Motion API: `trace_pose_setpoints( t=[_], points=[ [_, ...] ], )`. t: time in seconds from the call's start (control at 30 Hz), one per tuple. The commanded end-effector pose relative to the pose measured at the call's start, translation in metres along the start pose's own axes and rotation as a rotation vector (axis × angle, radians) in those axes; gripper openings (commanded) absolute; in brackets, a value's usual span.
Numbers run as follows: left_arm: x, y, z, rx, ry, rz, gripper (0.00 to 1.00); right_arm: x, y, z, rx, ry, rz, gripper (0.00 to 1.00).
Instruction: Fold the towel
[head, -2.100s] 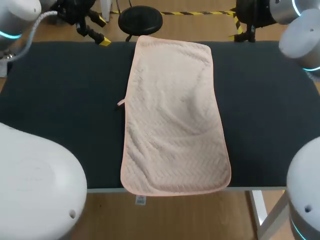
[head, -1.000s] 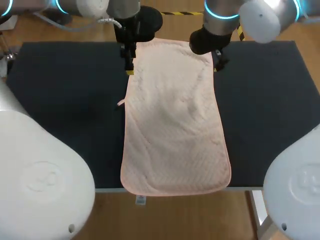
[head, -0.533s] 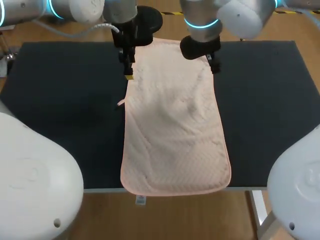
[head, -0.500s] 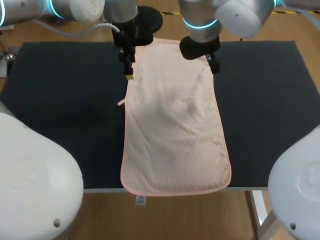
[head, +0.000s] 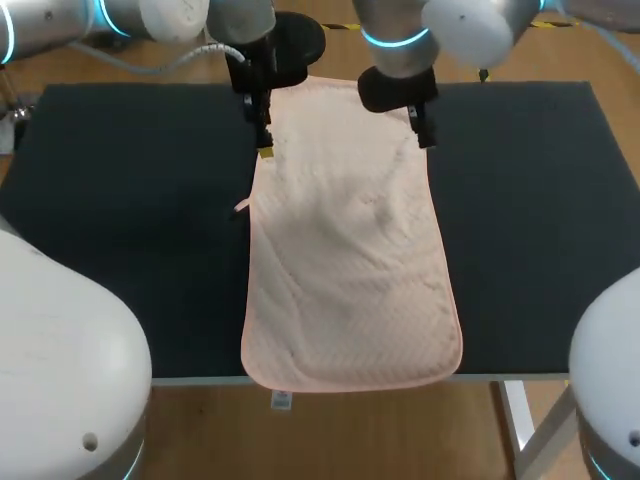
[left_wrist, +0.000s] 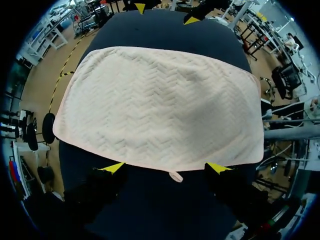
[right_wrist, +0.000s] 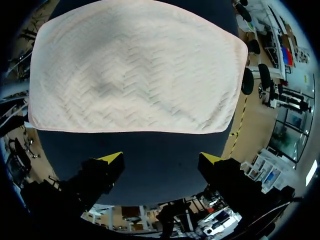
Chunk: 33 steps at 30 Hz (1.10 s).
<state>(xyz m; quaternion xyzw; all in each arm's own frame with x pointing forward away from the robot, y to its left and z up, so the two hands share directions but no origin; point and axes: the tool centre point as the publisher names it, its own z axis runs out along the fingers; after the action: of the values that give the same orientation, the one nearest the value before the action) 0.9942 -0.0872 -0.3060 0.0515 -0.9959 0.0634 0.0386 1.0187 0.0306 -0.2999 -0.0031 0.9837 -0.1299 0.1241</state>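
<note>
The right gripper should next take hold of the towel's long edge (head: 430, 175) opposite the loop tag, to fold the towel (head: 345, 235) in half across its length.
A pale pink towel (head: 345, 235) lies flat and lengthwise down the middle of the dark table (head: 120, 200). Its near edge reaches just past the table's front edge. My left gripper (head: 262, 140) stands open at the towel's left long edge near the far end. In the left wrist view the gripper (left_wrist: 166, 168) straddles that edge of the towel (left_wrist: 155, 105), with nothing between its fingers. My right gripper (head: 421, 130) stands open at the right long edge, opposite the left one. In the right wrist view the gripper (right_wrist: 160, 158) hangs over bare table just beside the towel (right_wrist: 135, 70).
A small loop tag (head: 241, 207) sticks out of the towel's left edge, and a white label (head: 281, 400) hangs below its near edge. Bare dark table lies to both sides of the towel.
Both arms have swung in from the far corners to the towel's far end. The left gripper came in and down to the left edge and the right gripper settled at the right edge.
</note>
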Motion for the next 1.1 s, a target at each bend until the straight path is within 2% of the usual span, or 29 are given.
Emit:
trace_pose_setpoints(
  t=[0.03,0.17,0.27,0.43,0.63,0.7,0.93,1.1],
  points=[
    [-0.004,-0.004,0.021,0.014,-0.006,0.009,1.00,-0.002,-0.008,0.016,-0.207,0.172,0.264,1.00],
    [0.002,-0.011,0.034,-0.021,-0.022,0.067,1.00,0.002,-0.007,0.021,-0.229,0.197,0.310,1.00],
    [0.006,-0.015,0.043,-0.055,-0.031,0.123,1.00,0.007,-0.004,0.029,-0.266,0.209,0.302,1.00],
    [0.007,-0.014,0.059,-0.074,-0.041,0.163,1.00,0.013,0.007,0.042,-0.268,0.227,0.272,1.00],
    [-0.002,-0.007,0.080,-0.070,-0.020,0.124,1.00,0.023,0.020,0.061,-0.228,0.249,0.190,1.00],
    [-0.004,-0.004,0.084,-0.066,-0.011,0.107,1.00,0.025,0.022,0.070,-0.233,0.268,0.155,1.00],
    [-0.004,0.001,0.094,-0.058,-0.029,0.113,1.00,0.030,0.029,0.087,-0.265,0.252,0.071,1.00],
    [-0.004,0.002,0.099,-0.061,-0.052,0.132,1.00,0.036,0.036,0.099,-0.270,0.261,0.051,1.00]
  ],
)
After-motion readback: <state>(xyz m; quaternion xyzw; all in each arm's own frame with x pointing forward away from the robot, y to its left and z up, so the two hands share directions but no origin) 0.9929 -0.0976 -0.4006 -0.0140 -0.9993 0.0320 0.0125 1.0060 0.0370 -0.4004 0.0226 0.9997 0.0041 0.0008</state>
